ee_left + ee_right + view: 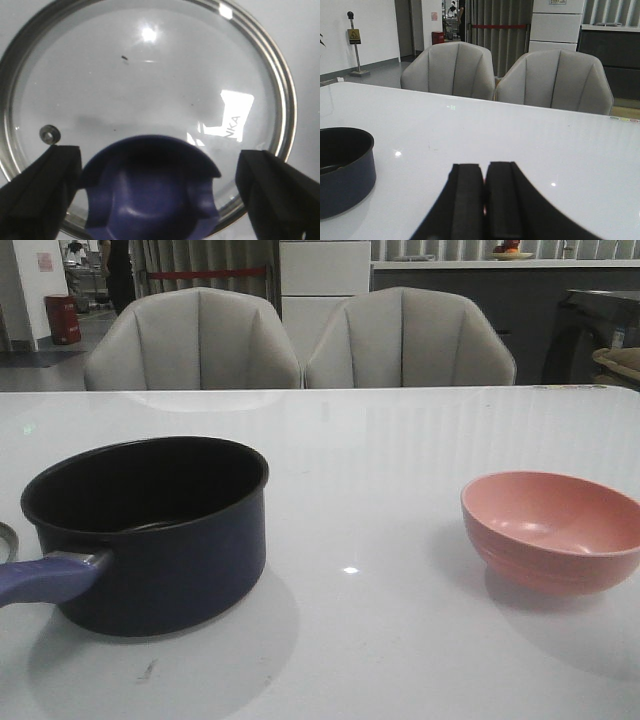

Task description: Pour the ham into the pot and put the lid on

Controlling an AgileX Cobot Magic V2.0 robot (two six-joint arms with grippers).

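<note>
The fingers of my left gripper stand on both sides of the knob, so closing now would catch it. It is time to close on the blue knob (150, 195).
The dark navy pot (150, 530) stands on the white table at the left, its purple-blue handle (45, 578) pointing toward the near left. It also shows in the right wrist view (342, 170). The glass lid (150, 85) lies flat on the table, and a sliver of its rim (5, 538) shows left of the pot. My left gripper (157, 162) is open above the lid, one finger on each side of the blue knob (150, 195), not touching it. My right gripper (484, 170) is shut and empty, well above the table. No ham shows.
A pink bowl (550, 530) sits at the right of the table, its visible inside bare. Two grey chairs (190, 340) (410, 340) stand behind the table's far edge.
</note>
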